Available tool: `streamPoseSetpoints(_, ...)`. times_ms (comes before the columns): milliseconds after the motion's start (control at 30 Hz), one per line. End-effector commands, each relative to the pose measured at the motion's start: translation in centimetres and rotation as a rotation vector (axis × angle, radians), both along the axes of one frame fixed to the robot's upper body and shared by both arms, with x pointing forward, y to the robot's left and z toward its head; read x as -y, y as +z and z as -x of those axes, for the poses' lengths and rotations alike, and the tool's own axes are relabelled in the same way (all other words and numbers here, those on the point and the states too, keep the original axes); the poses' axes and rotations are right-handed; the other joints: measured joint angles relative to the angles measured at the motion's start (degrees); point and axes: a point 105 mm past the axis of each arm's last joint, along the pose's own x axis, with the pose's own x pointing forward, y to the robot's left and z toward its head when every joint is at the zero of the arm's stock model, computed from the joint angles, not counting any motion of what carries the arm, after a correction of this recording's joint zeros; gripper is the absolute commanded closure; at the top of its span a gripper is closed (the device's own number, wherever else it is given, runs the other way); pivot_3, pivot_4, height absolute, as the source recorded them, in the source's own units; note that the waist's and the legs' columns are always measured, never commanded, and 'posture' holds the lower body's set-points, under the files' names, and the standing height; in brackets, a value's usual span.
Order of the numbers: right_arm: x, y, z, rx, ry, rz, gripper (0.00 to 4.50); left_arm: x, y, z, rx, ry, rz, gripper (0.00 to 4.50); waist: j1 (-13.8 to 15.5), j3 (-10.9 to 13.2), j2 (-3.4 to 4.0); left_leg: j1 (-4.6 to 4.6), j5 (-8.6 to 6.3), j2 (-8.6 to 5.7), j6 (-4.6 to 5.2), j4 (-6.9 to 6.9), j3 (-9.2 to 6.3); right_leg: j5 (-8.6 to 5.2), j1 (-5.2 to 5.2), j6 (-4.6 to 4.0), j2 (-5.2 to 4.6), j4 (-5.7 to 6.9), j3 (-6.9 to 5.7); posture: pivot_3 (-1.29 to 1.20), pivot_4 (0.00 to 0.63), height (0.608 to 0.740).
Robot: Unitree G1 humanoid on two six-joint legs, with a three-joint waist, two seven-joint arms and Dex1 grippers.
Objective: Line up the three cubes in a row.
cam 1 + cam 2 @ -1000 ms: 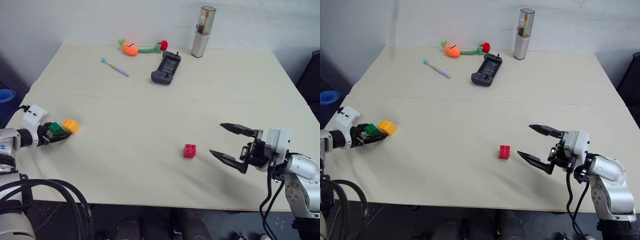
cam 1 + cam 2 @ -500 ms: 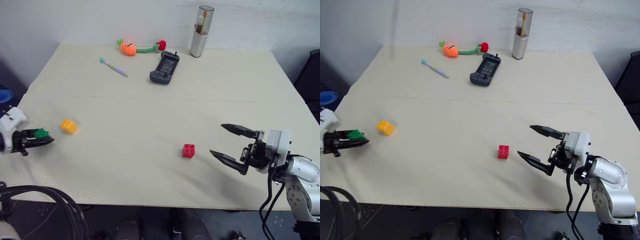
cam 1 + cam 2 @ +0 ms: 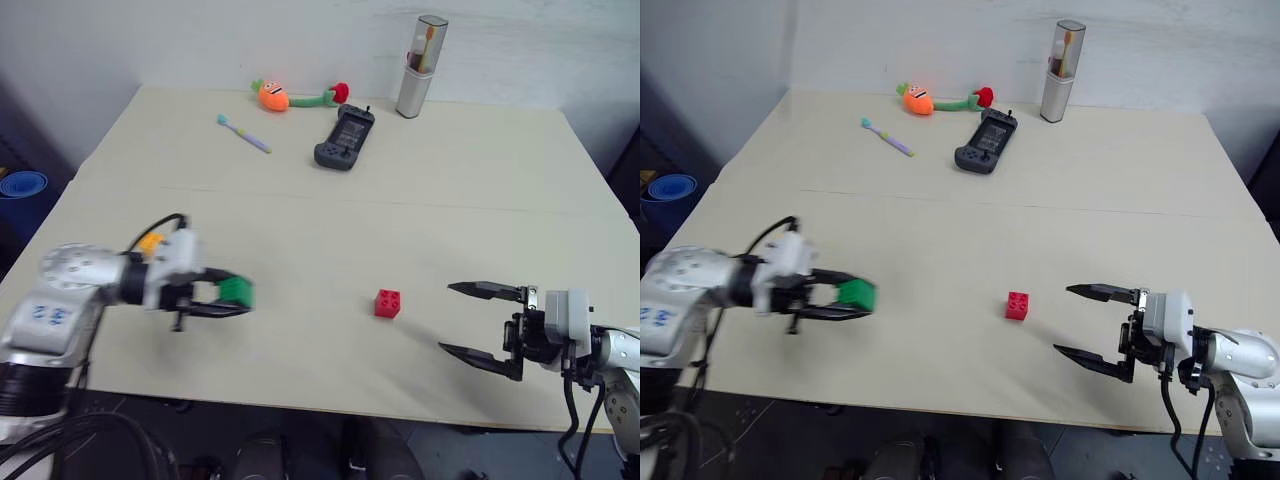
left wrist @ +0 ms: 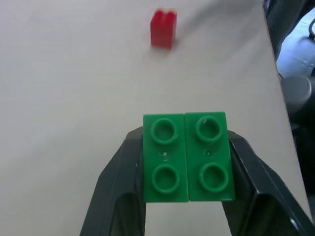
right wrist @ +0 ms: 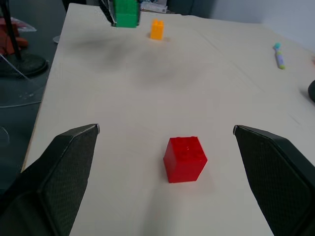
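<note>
The green cube is still well short of the red cube, so I should move it toward the red cube before my left gripper releases it.
My left gripper (image 3: 240,295) is shut on the green cube (image 3: 236,291), holding it just above the table left of centre; in the left wrist view the green cube (image 4: 186,157) sits studs-up between both fingers. The red cube (image 3: 388,303) rests on the table to the right of it, ahead of my right gripper (image 3: 447,318), which stands open and level with nothing between its fingers. The orange-yellow cube (image 3: 150,241) lies behind my left hand, partly hidden; the right wrist view shows this orange-yellow cube (image 5: 157,29) far beyond the red cube (image 5: 185,159).
At the back of the table (image 3: 300,210) lie a toothbrush (image 3: 243,133), a plush carrot (image 3: 275,96), a black handheld controller (image 3: 345,138) and a silver toothbrush case (image 3: 421,52). A blue rolled-up mat stands off the table's left edge.
My left gripper closed on the green cube, lifted it away from the orange-yellow cube and carried it right toward the red one. The right gripper stayed open, drawing back slightly. The camera shifted.
</note>
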Motion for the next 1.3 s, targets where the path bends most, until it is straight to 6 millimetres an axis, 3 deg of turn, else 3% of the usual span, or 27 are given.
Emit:
streamPoseSetpoints(33,0.3,0.9,0.6,0.041,-0.017,0.003,0.00,3.8,-0.9,-0.7,0.014,-0.016,-0.036,2.99,-0.2,0.0,0.00,0.04,0.02,0.02,-0.03,0.00,0.08,0.00,-0.01,0.00,0.05,0.04,0.10,0.00,0.150,0.740)
streamPoseSetpoints(167,0.6,0.9,0.9,0.047,-0.063,-0.016,0.00,6.7,-4.3,-1.9,0.021,-0.046,-0.166,2.99,-0.1,0.0,0.02,0.12,0.06,0.00,-0.07,-0.01,0.18,0.00,-0.01,0.00,0.17,0.05,0.25,0.00,0.150,0.740)
streamPoseSetpoints(400,0.6,0.8,0.9,0.064,-0.123,-0.053,0.00,9.3,-6.2,-3.3,0.032,-0.048,-0.183,2.99,0.0,0.0,0.02,0.05,0.07,0.07,-0.09,0.11,0.13,0.00,-0.04,0.00,0.25,0.05,0.30,0.00,0.150,0.740)
streamPoseSetpoints(533,0.3,0.6,1.0,0.064,-0.133,-0.065,0.00,10.1,-6.3,-4.1,0.070,-0.049,-0.196,2.99,0.1,0.0,0.02,0.05,0.07,0.08,-0.09,0.14,0.12,0.00,-0.05,0.00,0.25,0.08,0.29,0.00,0.150,0.740)
streamPoseSetpoints(800,-0.1,0.5,1.0,0.060,-0.139,-0.082,0.00,11.0,-6.3,-5.4,0.102,-0.073,-0.222,2.99,0.1,0.0,0.02,0.01,0.05,0.07,-0.06,0.27,0.08,0.00,-0.04,0.00,0.24,0.10,0.26,0.00,0.150,0.740)
streamPoseSetpoints(1300,-0.2,0.1,1.2,0.048,-0.154,-0.094,0.00,10.5,-6.9,-6.2,0.079,-0.101,-0.293,2.99,0.0,0.0,0.02,0.01,0.04,0.08,-0.04,0.33,0.07,0.00,-0.03,0.00,0.24,0.14,0.25,0.00,0.150,0.740)
